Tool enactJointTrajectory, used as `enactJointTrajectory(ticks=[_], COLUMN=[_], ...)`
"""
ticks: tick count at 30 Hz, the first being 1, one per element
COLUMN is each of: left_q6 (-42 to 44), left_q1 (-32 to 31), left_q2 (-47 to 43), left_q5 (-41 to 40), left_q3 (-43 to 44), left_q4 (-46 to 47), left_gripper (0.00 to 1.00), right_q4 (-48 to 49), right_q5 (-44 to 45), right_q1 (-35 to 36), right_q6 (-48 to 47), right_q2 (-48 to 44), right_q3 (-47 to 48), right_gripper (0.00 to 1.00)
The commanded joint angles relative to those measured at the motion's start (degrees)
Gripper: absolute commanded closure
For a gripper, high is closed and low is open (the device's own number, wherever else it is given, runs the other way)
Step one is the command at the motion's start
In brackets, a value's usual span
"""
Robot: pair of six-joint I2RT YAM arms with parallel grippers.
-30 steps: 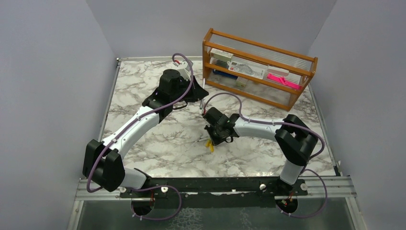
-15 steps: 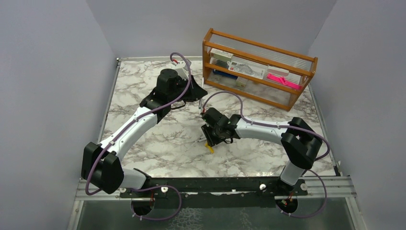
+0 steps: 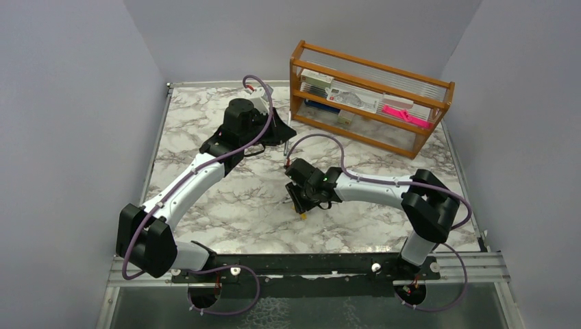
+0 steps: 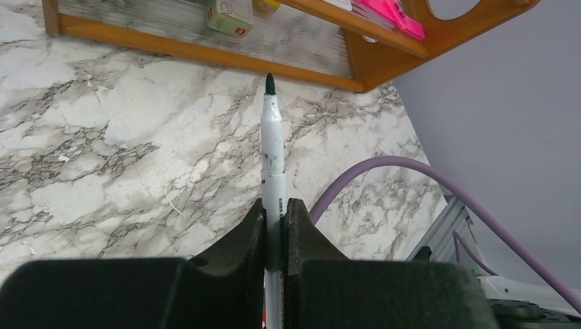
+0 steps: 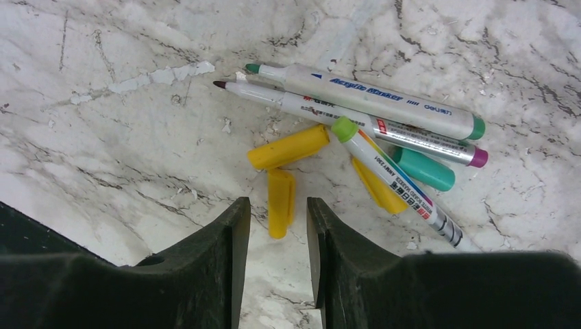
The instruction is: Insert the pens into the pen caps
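My right gripper picks up the yellow pen cap (image 5: pixel 281 188) by its long sides next, since its near end stays free for inserting the pen.
My left gripper (image 4: pixel 276 205) is shut on a white pen (image 4: pixel 273 154) whose dark green tip points away toward the rack; it hangs above the table (image 3: pixel 226 219) at the back middle (image 3: pixel 286 131). My right gripper (image 5: pixel 277 203) is open, its jaws either side of the near end of a yellow pen cap (image 5: pixel 281 188) lying on the marble. Beyond it lie another yellow cap (image 5: pixel 288 147), a third yellow cap (image 5: pixel 375 186) partly under a pen, a teal cap (image 5: pixel 423 169) and three pens (image 5: pixel 370 99).
A wooden rack (image 3: pixel 370 103) holding boxes and a pink flat object (image 3: pixel 405 115) stands at the back right, close beyond the left gripper. A purple cable (image 4: pixel 384 168) arcs to the right of the held pen.
My right gripper has gone from shut to open and shifted slightly left over the yellow caps. The left arm has barely moved, still holding the pen.
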Motion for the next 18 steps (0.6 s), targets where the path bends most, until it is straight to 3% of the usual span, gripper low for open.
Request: enactJointTrajectory(ticks=[1, 10, 11, 14, 18], left_q6=[0.8, 0.6, 0.5, 0.4, -0.3], left_q1=[0.6, 1.0, 1.0, 1.0, 1.4], left_q2=[-2.0, -1.7, -1.7, -1.6, -1.4], left_q5=[1.8, 2.2, 2.2, 2.2, 3.0], left_q3=[-0.5, 0.1, 0.0, -0.1, -0.2], left_q4=[0.3, 0.2, 0.3, 0.5, 0.5], left_gripper=[1.0, 1.0, 1.0, 1.0, 1.0], right_q4=[0.1, -1.1, -1.3, -2.7, -3.7], right_q5=[1.9, 3.2, 3.4, 5.0, 5.4], right_q1=[1.3, 2.6, 2.6, 2.6, 2.6], right_q6=[1.1, 2.6, 2.9, 4.7, 6.4], right_q2=[1.6, 3.5, 3.5, 3.6, 1.4], right_q3=[0.4, 0.2, 0.0, 0.3, 0.5], right_gripper=[0.64, 0.68, 0.7, 0.97, 0.99])
